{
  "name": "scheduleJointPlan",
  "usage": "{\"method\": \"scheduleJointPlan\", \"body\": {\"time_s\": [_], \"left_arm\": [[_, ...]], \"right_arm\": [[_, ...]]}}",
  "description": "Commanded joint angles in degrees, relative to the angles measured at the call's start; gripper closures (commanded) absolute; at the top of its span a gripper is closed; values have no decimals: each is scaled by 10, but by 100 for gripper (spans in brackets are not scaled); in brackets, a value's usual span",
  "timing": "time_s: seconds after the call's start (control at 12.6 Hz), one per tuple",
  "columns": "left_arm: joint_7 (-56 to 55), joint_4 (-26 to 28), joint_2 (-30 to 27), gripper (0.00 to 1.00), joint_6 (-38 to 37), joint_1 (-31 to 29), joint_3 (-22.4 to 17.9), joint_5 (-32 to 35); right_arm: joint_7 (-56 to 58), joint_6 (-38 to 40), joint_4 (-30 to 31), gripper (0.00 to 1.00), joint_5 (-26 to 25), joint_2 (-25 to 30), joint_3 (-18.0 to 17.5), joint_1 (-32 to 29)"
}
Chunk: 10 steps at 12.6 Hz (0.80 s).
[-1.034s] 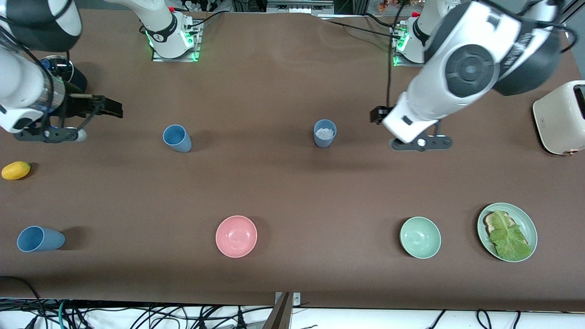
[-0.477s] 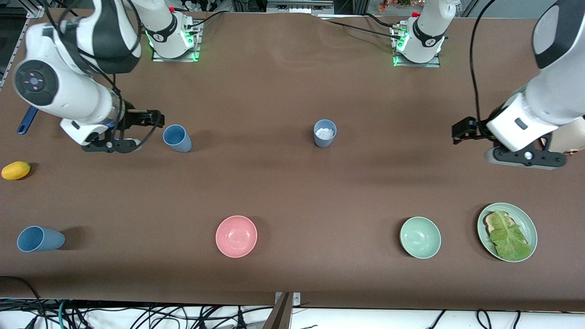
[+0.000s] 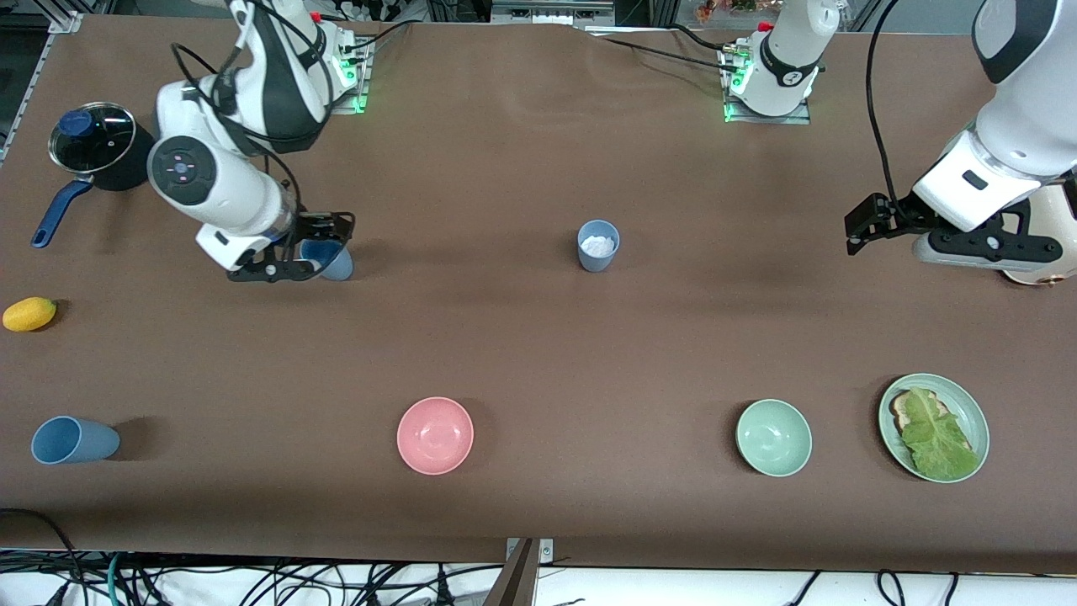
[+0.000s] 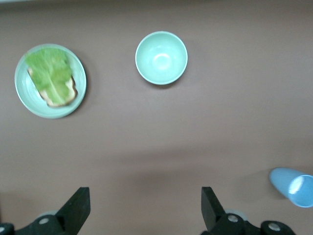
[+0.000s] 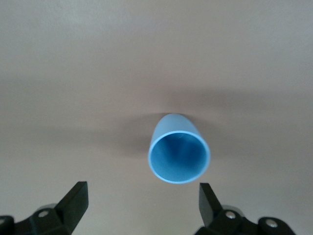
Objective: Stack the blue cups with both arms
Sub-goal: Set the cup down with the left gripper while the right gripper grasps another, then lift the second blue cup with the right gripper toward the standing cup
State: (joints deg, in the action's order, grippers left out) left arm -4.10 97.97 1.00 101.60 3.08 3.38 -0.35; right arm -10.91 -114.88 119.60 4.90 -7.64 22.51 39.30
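The robot's right gripper next needs to pick up the bright blue cup by its open rim, so that it can stack this cup in the grey-blue cup.
A bright blue cup stands upright toward the right arm's end of the table, and my right gripper hangs open just over it, partly hiding it. In the right wrist view this cup sits just ahead of the open right gripper, not between the fingers. A grey-blue cup with something white inside stands mid-table. A third blue cup sits near the front edge at the right arm's end. My left gripper is open and empty over bare table near the toaster; the left wrist view shows its own jaws wide apart.
A pink bowl, a pale green bowl and a green plate with toast and lettuce line the front. A lidded pot and a yellow fruit lie at the right arm's end. A cream toaster stands under the left arm.
My right arm swung in from the table's end until its gripper came over the bright blue cup. My left arm drew away from the grey-blue cup toward the toaster. Both grippers stayed open.
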Motion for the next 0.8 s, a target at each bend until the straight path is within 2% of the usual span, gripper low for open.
{"method": "scheduleJointPlan", "body": {"time_s": [0.0,0.48,0.72], "left_arm": [[-29,-6,-5,0,-24,-1,0,-15],[-30,-8,-5,0,-28,-2,1,-13],[-29,-8,-5,0,-30,-3,0,-13]], "right_arm": [[-26,-63,74,0,2,32,-19,-1],[-25,-123,113,1,-2,11,-19,-1],[-25,-127,116,5,-1,4,-18,-1]]}}
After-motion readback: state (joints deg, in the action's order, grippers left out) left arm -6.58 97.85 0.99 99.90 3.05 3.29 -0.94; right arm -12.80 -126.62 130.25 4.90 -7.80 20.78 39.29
